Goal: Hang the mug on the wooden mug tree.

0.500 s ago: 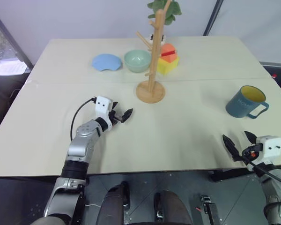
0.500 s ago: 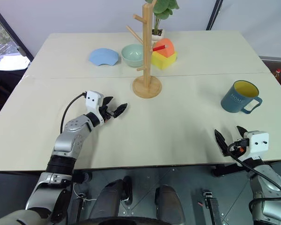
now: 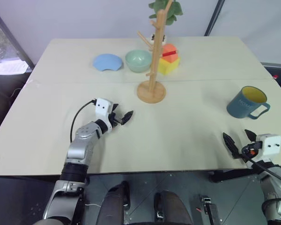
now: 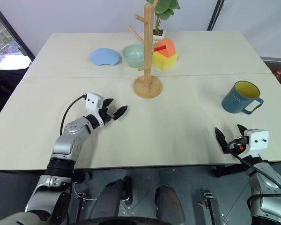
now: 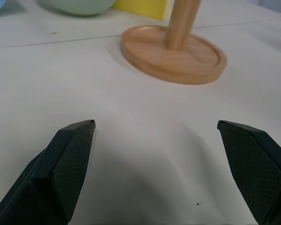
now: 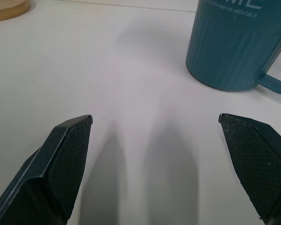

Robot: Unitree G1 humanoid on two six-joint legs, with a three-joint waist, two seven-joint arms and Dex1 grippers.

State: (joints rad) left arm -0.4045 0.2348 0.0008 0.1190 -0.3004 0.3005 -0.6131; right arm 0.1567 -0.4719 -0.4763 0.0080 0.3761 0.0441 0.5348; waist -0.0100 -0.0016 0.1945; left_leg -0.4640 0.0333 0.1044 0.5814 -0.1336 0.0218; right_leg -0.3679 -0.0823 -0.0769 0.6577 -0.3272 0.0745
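I should take hold of the teal mug by its loop handle (image 3: 263, 111) with my right gripper next. Then it can hang on the wooden tree's peg.
The dark teal mug (image 3: 247, 102) with a yellow inside stands upright at the table's right side, its handle turned toward the near right. My right gripper (image 3: 236, 138) hovers open near the front edge, short of the mug (image 6: 239, 42) and apart from it. The wooden mug tree (image 3: 153, 65) rises from its round base at the table's middle, its pegs bare. My left gripper (image 3: 124, 117) is open and empty, low over the table to the left of the tree's base (image 5: 178, 54), pointing toward it.
Behind the tree sit a pale green bowl (image 3: 138, 60), a blue plate-like piece (image 3: 107, 62) and a yellow and orange block (image 3: 168, 60). A potted plant (image 3: 165, 7) stands at the far edge. A seam runs across the table top.
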